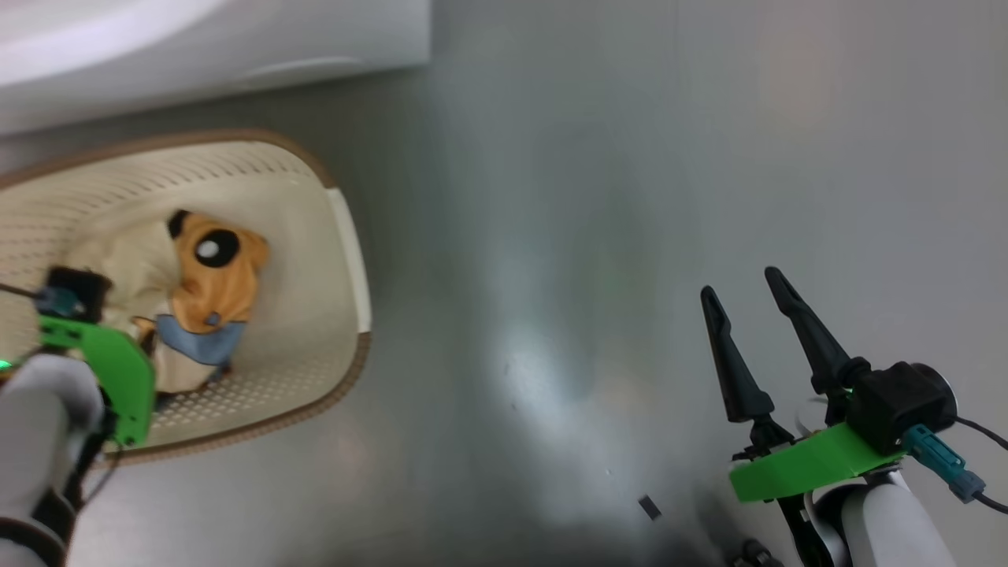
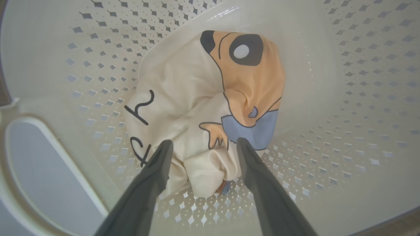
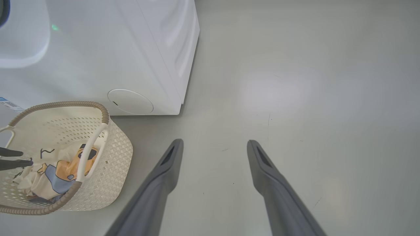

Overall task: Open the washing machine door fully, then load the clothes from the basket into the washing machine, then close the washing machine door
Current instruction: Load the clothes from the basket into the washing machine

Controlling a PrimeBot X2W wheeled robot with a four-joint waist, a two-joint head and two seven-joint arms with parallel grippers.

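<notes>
I should grip the cream cloth with my left gripper by the raised fold (image 2: 215, 158) next to the printed paw, because the rest of the cloth is spread loosely over the bottom of the basket.
The cream basket (image 1: 346, 236) stands on the floor at the left, below the white washing machine (image 1: 213, 47). In it lies the crumpled clothes (image 2: 197, 98): cream fabric with black markings, an orange dog print and a blue patch. My left gripper (image 2: 203, 143) reaches down into the basket, open, with nothing between its fingertips and the clothes still below them. My right gripper (image 1: 740, 287) hovers open over bare floor at the right, holding nothing. In the right wrist view the basket (image 3: 111, 164) sits left of that gripper (image 3: 215, 143). The washing machine door is partly in view.
The machine's white front (image 3: 98, 49) has a round service cover (image 3: 130, 101) low down and a blue label sticker (image 3: 8, 103). Grey floor (image 3: 295, 82) stretches to the right of the machine and basket. My left wrist's green bracket (image 1: 118, 370) overhangs the basket's near rim.
</notes>
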